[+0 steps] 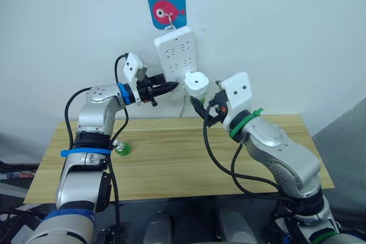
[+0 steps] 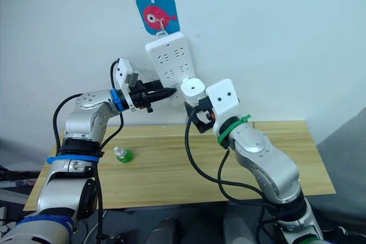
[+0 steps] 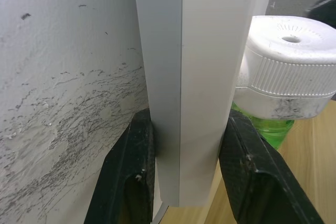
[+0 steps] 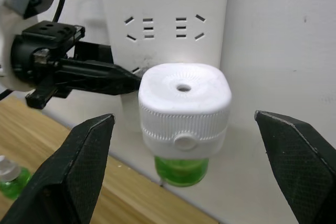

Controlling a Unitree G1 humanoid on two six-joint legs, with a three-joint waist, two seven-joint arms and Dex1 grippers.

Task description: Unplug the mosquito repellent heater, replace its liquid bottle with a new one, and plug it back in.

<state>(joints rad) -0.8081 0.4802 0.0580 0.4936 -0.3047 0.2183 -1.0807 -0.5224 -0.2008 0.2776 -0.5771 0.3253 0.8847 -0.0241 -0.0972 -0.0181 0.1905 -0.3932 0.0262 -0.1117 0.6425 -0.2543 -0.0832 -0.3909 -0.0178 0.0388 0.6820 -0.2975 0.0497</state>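
My right gripper grabs the heater's white ribbed housing next, to unplug the heater from the power strip.
The white mosquito repellent heater sits plugged into the lower part of a white power strip that hangs on the wall, with its green liquid bottle screwed in underneath. My left gripper is shut on the strip's lower edge, one black finger on each side, right beside the heater. My right gripper is open just in front of the heater, a finger on either side and neither one touching it. A second small green bottle stands on the wooden table near my left arm.
The strip hangs from a blue hook plate with a red fish on the white wall. Black cables loop from both wrists over the table. The table's far edge meets the wall just below the heater.
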